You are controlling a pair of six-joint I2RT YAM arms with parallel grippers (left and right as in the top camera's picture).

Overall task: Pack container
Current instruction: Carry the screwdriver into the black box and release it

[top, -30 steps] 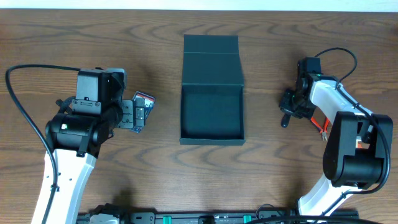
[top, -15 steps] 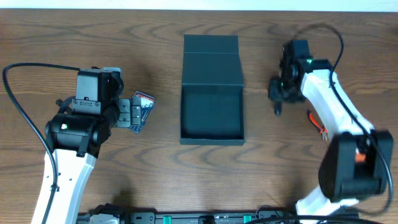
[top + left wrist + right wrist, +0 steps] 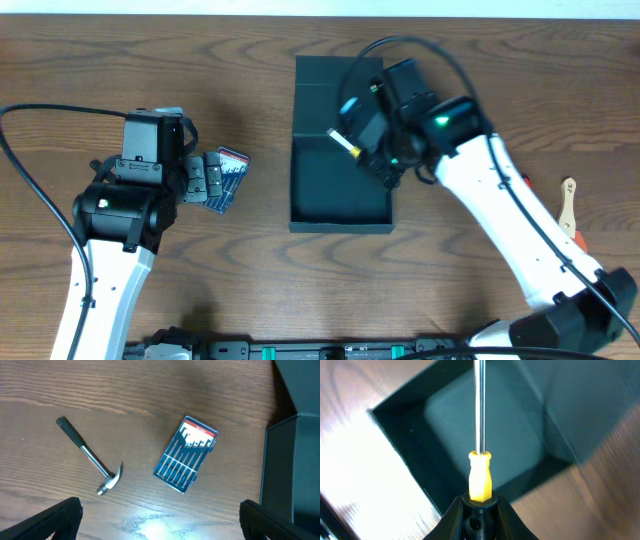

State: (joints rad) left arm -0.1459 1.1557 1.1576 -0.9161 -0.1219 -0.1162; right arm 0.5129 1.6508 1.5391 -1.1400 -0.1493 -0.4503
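Observation:
The screwdriver's black handle (image 3: 480, 504) goes across above the box's side (image 3: 532, 481). It is too early to let go, so I should lower the screwdriver farther inside before my right gripper releases it.
The container (image 3: 340, 225) is a dark box standing open in the middle of the table, its flap lid (image 3: 340, 85) laid back at the far side. My right gripper (image 3: 378, 152) hovers over the box's far right part, shut on a screwdriver (image 3: 345, 143) with a yellow and black handle. In the right wrist view the screwdriver's yellow handle (image 3: 480, 477) and its steel shaft point over the box interior (image 3: 520, 455) from my right gripper (image 3: 480, 507). My left gripper (image 3: 160, 525) is open and empty above the bare table, near a blue screwdriver set (image 3: 186, 455) and a small hammer (image 3: 90, 462).
The blue screwdriver set (image 3: 228, 180) lies left of the box, partly under my left gripper (image 3: 205, 182). A tan-handled tool (image 3: 568, 205) lies at the far right. The box wall (image 3: 295, 475) is at the right edge of the left wrist view.
My right arm has swung left from the table's right side to above the container, carrying the screwdriver. The left arm has stayed nearly still.

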